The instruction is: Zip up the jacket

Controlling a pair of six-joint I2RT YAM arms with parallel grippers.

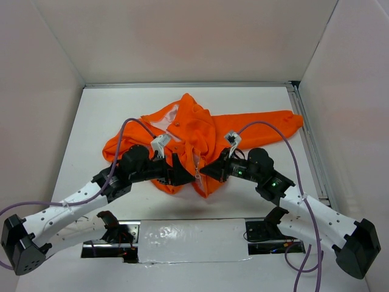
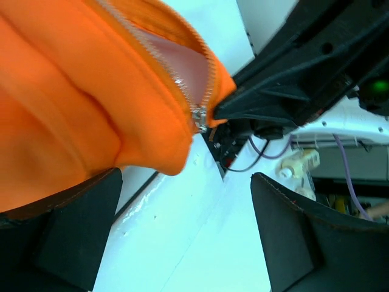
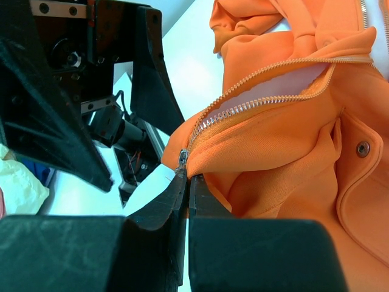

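Observation:
I should next grab the jacket by the jacket's bottom hem corner beside the zipper slider [image 3: 182, 159] with my left gripper, which leaves the slider free to zip the jacket closed.
The orange jacket [image 1: 196, 129] lies crumpled mid-table, one sleeve stretched to the right. Both grippers meet at its near hem. My right gripper [image 3: 188, 184] is shut on the bottom corner of the jacket's hem, right beside the metal zipper slider [image 3: 182, 159]. Above it the zipper teeth [image 3: 261, 100] part, showing pale lining. My left gripper [image 2: 185, 204] stands wide open with only white table between its fingers [image 2: 67, 234]. The held jacket corner and slider [image 2: 199, 118] hang just beyond them, above the gap. In the top view the left gripper [image 1: 184, 174] faces the right gripper [image 1: 205, 172].
White walls enclose the table on three sides, and a metal rail [image 1: 310, 140] runs along the right edge. A taped strip [image 1: 188, 234] and openings with wiring sit at the near edge between the arm bases. Purple cables [image 1: 279, 131] loop over both arms.

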